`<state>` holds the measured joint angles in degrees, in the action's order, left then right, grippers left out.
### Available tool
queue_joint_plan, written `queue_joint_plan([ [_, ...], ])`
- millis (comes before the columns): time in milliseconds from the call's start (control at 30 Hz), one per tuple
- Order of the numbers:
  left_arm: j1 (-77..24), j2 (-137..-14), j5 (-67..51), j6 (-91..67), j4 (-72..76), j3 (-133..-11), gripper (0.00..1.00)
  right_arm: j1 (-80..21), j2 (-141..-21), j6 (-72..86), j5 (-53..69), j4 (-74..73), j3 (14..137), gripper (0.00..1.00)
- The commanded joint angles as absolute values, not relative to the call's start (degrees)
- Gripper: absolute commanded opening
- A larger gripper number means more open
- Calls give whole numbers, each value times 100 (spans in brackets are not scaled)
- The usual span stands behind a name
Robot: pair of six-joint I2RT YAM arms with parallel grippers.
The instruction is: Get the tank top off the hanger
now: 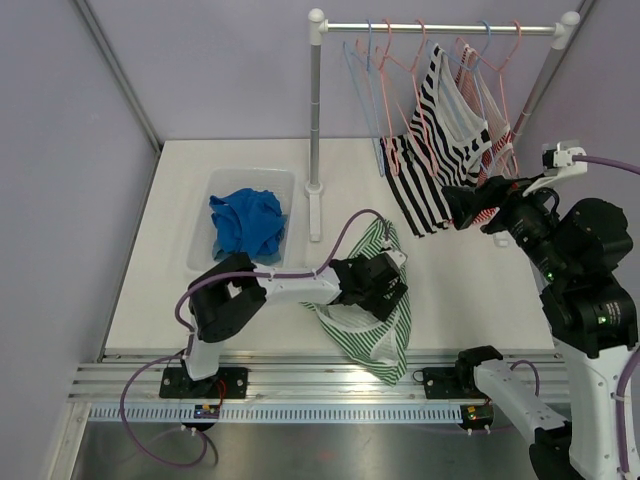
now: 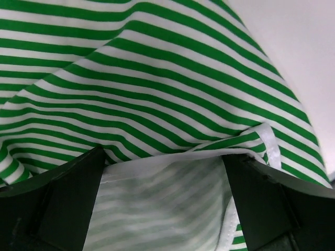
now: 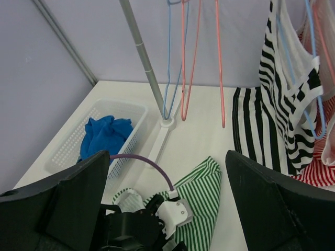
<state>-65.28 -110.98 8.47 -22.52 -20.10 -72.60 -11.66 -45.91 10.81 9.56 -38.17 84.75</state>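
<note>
The green-and-white cloth and its white trim (image 2: 168, 159) are visible, with the trim between the robot's fingers, so the left gripper should close on the cloth.
A green-and-white striped tank top (image 1: 388, 345) lies crumpled on the table near the front edge, off any hanger. My left gripper (image 1: 383, 290) hangs just above it, open, and its fingers straddle the cloth (image 2: 157, 78) without pinching it. A black-and-white striped tank top (image 1: 435, 150) hangs on a blue hanger on the rail. My right gripper (image 1: 457, 206) is raised beside that top's lower hem, open and holding nothing. In the right wrist view the green top (image 3: 207, 191) shows below, between the wide fingers (image 3: 78, 188).
A red-striped top (image 1: 497, 150) hangs behind the black-and-white one. Empty blue and pink hangers (image 1: 368, 70) hang left of it. The rack's pole (image 1: 315, 110) stands mid-table. A white basket (image 1: 215, 195) holding blue cloth (image 1: 247, 222) sits at the left.
</note>
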Motion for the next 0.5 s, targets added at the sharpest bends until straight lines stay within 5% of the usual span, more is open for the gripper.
queue_joint_plan([
  [0,-6513,-11504,730,-2610,-1837,-7313,99,-1151,-4448,1204,1380,-3454,8358,99],
  [100,-6513,-11523,589,-2724,-1688,-7137,62,-1151,-4307,1230,1503,-3358,8323,99],
  [167,-6539,-11313,694,-2777,-1784,-7067,13,-1151,-4219,1222,1529,-3314,8297,99],
  [200,-6548,-11181,799,-2795,-1862,-7058,1,-1151,-4201,1213,1512,-3313,8297,99],
  [467,-6618,-8756,2617,-2541,-2952,-7627,0,-1151,-4131,1195,1336,-3217,8174,99],
])
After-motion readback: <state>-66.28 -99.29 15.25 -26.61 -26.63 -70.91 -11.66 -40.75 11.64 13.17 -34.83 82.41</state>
